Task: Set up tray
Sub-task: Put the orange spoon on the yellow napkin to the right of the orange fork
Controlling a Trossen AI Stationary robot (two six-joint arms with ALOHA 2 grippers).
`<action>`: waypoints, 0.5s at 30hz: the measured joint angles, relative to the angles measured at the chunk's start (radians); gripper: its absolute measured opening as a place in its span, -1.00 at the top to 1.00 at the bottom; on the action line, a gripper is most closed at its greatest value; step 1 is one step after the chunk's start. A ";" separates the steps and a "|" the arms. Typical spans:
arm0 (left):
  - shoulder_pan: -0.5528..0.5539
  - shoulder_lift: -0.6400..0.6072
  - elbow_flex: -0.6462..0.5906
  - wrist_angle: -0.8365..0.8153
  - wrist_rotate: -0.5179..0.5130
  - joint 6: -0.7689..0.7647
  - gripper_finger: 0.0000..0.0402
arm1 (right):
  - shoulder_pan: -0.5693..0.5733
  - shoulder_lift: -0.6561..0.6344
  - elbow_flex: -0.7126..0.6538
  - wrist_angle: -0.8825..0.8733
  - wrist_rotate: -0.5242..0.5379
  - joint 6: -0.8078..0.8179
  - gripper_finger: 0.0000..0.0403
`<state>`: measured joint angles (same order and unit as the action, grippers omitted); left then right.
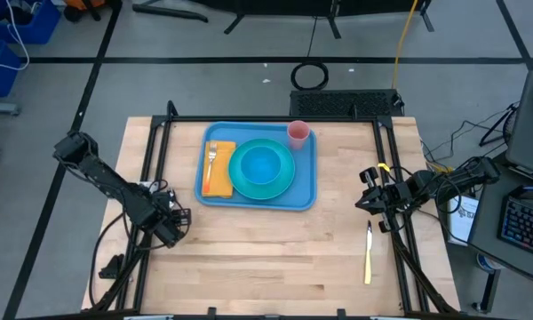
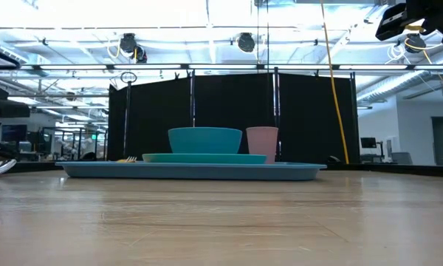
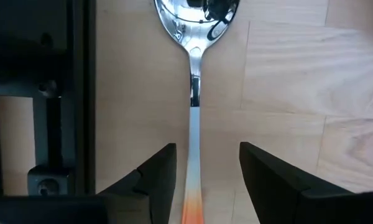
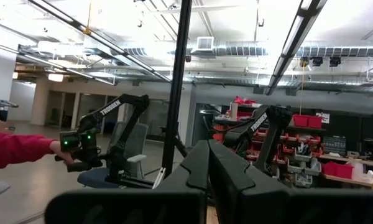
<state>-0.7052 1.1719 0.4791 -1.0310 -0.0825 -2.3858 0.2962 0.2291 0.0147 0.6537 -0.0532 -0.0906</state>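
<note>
The robot's left gripper will next lay the spoon beside the fork on the orange napkin, so it will grab the spoon by its handle (image 3: 194, 162).
The light-blue tray (image 1: 306, 191) lies at the table's far middle, carrying an orange napkin (image 1: 220, 182) with a fork (image 1: 211, 158) on it, a teal plate (image 1: 284, 182) with a teal bowl (image 1: 261, 164), and a pink cup (image 1: 298, 134). At the table's left, my left gripper (image 1: 173, 227) points down, open. A metal spoon (image 3: 193, 81) lies flat on the wood, its handle running between the open fingers (image 3: 205, 152) with a gap on each side. My right gripper (image 1: 366, 200) waits at the right, shut (image 4: 208, 152), raised off the table.
A knife (image 1: 368, 258) with a yellow handle lies on the wood near the right frame rail. A black frame rail (image 3: 81, 93) runs close beside the spoon. Bare wood stretches between the tray (image 2: 192, 171) and the near edge.
</note>
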 joint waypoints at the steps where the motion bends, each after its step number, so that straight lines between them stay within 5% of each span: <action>1: 0.000 0.003 0.000 -0.001 0.000 -0.003 0.11 | 0.000 0.000 0.000 0.000 0.000 0.000 0.98; 15: -0.001 0.062 -0.040 0.093 -0.028 0.019 0.61 | 0.000 0.000 0.000 0.000 0.000 0.000 0.98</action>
<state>-0.7063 1.2335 0.4394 -0.9377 -0.1110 -2.3672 0.2962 0.2294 0.0147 0.6537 -0.0536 -0.0906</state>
